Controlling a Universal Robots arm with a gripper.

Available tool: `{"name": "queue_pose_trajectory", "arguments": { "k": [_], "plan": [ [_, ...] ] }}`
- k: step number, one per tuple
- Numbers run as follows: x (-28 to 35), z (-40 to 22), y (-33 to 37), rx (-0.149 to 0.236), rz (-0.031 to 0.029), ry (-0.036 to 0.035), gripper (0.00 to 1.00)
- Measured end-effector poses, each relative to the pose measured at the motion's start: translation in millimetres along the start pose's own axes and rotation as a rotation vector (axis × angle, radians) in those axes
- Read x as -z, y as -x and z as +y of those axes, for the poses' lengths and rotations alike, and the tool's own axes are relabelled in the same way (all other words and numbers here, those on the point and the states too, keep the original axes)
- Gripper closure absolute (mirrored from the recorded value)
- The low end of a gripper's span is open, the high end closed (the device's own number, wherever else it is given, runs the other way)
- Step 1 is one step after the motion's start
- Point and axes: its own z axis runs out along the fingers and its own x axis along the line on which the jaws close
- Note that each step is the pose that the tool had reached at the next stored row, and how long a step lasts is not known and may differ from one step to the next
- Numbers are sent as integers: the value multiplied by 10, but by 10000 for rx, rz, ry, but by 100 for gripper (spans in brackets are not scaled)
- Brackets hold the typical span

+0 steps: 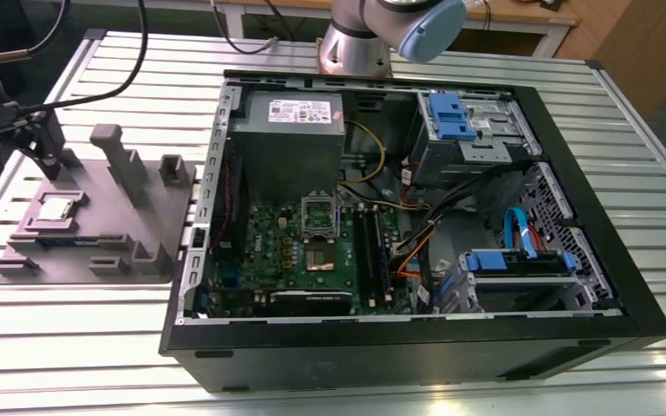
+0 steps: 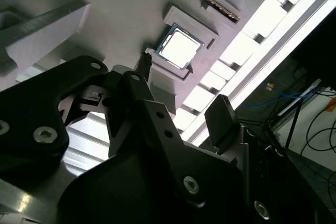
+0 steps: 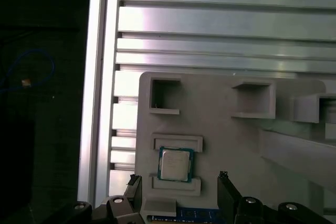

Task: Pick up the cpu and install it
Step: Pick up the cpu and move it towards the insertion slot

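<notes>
The raised sides of the holder hug two edges of the cpu [image 1: 55, 209]. To install the cpu, my gripper should next grab it by its open side edges between the holder's sides.
The cpu [image 1: 55, 209] is a small silvery square chip lying flat in a recess of the grey fixture block [image 1: 136, 230] at the exterior view's left. Both wrist views show the cpu [image 3: 175, 164] [image 2: 180, 48] in its recess. My gripper [image 3: 178, 182] [image 2: 185, 85] hangs open over it, one black finger to each side, touching nothing. In the exterior view the gripper [image 1: 51, 163] stands just behind the chip. The green motherboard [image 1: 270, 251] with its metal-framed socket [image 1: 318, 257] lies inside the open computer case [image 1: 610, 286].
Upright grey posts [image 1: 119, 160] rise from the fixture block close to the gripper. A blue memory stick [image 3: 197, 214] lies in a slot beside the cpu. The case holds a grey power-supply box [image 1: 292, 130], blue drive brackets [image 1: 449, 113] and cables. The slatted aluminium table [image 1: 79, 347] ends near the fixture.
</notes>
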Motion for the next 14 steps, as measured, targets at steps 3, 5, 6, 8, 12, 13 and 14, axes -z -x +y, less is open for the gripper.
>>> {"name": "queue_pose_trajectory", "arguments": {
  "k": [3, 5, 6, 8, 12, 13, 14],
  "plan": [
    [-37, -9, 0, -1, 0, 0, 33],
    [-40, -10, 0, -1, 2, 1, 33],
    [-40, -10, 0, -1, 3, 1, 33],
    [-41, -10, 0, -1, 1, 2, 33],
    [-41, -10, 0, 0, 1, 2, 33],
    [-42, -10, 0, -1, 1, 2, 33],
    [-41, -10, 0, -1, 1, 2, 33]
  ]
}}
